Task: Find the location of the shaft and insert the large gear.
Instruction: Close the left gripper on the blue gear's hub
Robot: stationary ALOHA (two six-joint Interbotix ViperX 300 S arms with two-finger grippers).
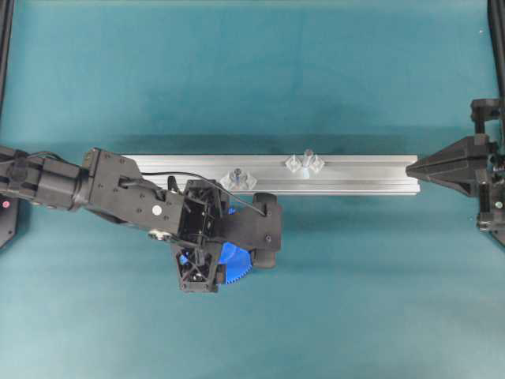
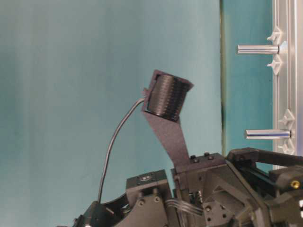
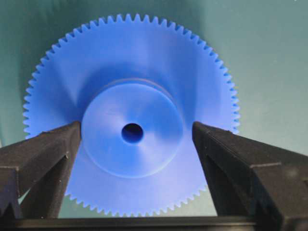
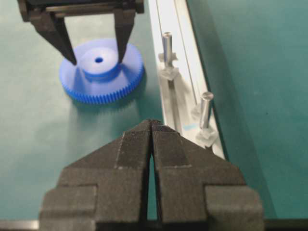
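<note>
The large gear needs to go onto the shaft, so my left gripper will next take hold of the gear by its raised middle (image 3: pixel 132 118).
The large gear (image 3: pixel 132 103) is a bright blue toothed disc with a raised hub, lying flat on the teal table (image 1: pixel 355 300). My left gripper (image 3: pixel 135 129) is open above it, one finger (image 3: pixel 48 149) on each side of the hub and nothing gripped. In the right wrist view the gear (image 4: pixel 101 72) lies left of the rail, with the left gripper (image 4: pixel 96 58) over its hub. The shaft (image 1: pixel 307 159) is a pale pin standing upright on the rail, the nearer pin (image 4: pixel 206 108) in the right wrist view. My right gripper (image 4: pixel 152 125) is shut and empty at the rail's right end (image 1: pixel 410 167).
A long aluminium rail (image 1: pixel 355 175) runs across the middle of the table. A second, similar pin with a bright metal top (image 1: pixel 238 177) stands on it close to the left arm. Dark frame posts (image 1: pixel 499 31) stand at the table's side edges.
</note>
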